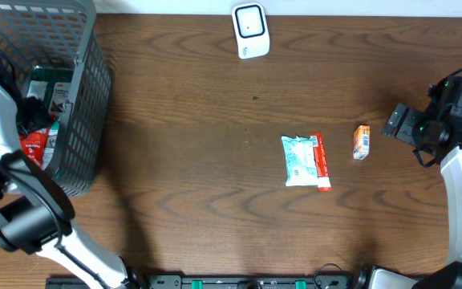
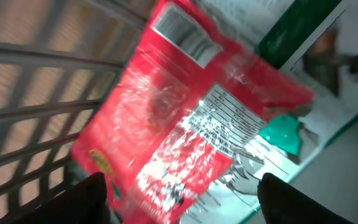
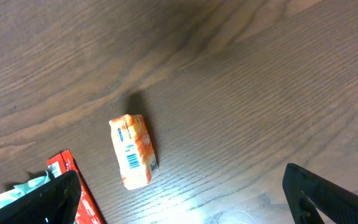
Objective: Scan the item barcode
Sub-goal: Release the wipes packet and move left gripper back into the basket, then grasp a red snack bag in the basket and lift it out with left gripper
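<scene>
Next, my left gripper grabs the red foil packet [image 2: 185, 118] across its body, away from the barcode, so the barcode stays uncovered for scanning.
A red foil packet [image 2: 185, 118] lies in the grey basket [image 1: 87, 88], its barcode [image 2: 180, 30] facing up. My left gripper [image 2: 182, 186] hangs over it inside the basket [image 1: 32, 119], open, its fingers either side of the packet and not closed on it. The white scanner [image 1: 249, 31] stands at the table's far edge. A small orange packet [image 3: 133, 151] with a barcode on top lies on the table [image 1: 362, 142]. My right gripper [image 3: 180, 174] is open and empty just right of it [image 1: 391, 124].
A white and teal packet [image 1: 299, 160] and a red stick box [image 1: 322, 162] lie side by side mid-table. Under the red packet in the basket is a green and white box [image 2: 316, 74]. Grey basket bars [image 2: 30, 81] stand close on the left.
</scene>
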`<state>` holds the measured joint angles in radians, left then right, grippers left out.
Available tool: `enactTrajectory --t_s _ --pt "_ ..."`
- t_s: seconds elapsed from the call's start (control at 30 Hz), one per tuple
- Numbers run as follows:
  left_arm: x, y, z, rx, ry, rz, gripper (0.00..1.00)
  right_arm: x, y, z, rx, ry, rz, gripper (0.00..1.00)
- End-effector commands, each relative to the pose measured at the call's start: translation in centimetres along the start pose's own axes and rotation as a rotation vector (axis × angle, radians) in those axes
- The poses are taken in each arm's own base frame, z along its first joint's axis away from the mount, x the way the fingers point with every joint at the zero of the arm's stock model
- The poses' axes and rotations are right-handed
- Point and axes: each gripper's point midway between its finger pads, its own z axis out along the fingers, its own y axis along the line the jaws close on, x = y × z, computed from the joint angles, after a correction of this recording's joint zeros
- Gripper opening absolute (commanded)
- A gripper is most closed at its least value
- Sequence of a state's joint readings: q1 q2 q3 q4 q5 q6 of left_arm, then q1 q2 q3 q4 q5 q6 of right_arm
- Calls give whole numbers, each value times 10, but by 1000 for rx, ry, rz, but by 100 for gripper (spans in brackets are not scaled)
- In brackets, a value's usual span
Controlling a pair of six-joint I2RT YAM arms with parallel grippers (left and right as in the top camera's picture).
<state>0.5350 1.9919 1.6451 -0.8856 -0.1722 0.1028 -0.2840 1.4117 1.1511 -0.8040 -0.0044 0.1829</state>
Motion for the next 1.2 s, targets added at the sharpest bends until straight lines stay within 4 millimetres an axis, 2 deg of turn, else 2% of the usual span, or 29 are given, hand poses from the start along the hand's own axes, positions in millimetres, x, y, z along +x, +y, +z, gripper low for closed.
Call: enactTrajectory --t_s 0.0,0.13,0.3,0.37,0.57,0.6,0.67,0.77,0.87,0.97,1.0,1.1,1.17 --pt "11 -3 28 -17 74 79 80 -4 -1 -3 3 -11 18 99" --pt "16 -7 47 -14 111 104 85 -4 -1 -3 3 -11 18 99" --pt "22 -11 68 -14 148 113 84 -4 -1 -3 3 -11 18 99" --pt "22 -10 69 -15 148 111 70 -4 -1 -3 2 -11 18 99" --pt "21 -1 70 -38 146 98 11 -4 -1 -3 2 -11 18 99" --pt "21 1 68 -43 142 95 7 -4 -1 -3 3 -11 18 99" --pt "14 4 56 -46 114 79 7 -4 -1 -3 3 -11 18 99" --pt "-7 13 22 -53 26 27 7 -4 -1 -3 3 -11 18 99" --pt "-32 26 -33 -60 -115 -50 7 -4 -1 -3 3 -11 18 99" --pt "-52 44 -105 -59 -303 -152 7 -4 -1 -3 3 -11 18 99" --pt "-57 55 -156 -52 -437 -220 7 -4 -1 -3 2 -11 18 99" --pt "-50 68 -229 -25 -616 -312 7 -4 -1 -3 3 -11 18 99" --pt "-38 64 -276 47 -721 -324 7 -4 -1 -3 3 -11 18 99"
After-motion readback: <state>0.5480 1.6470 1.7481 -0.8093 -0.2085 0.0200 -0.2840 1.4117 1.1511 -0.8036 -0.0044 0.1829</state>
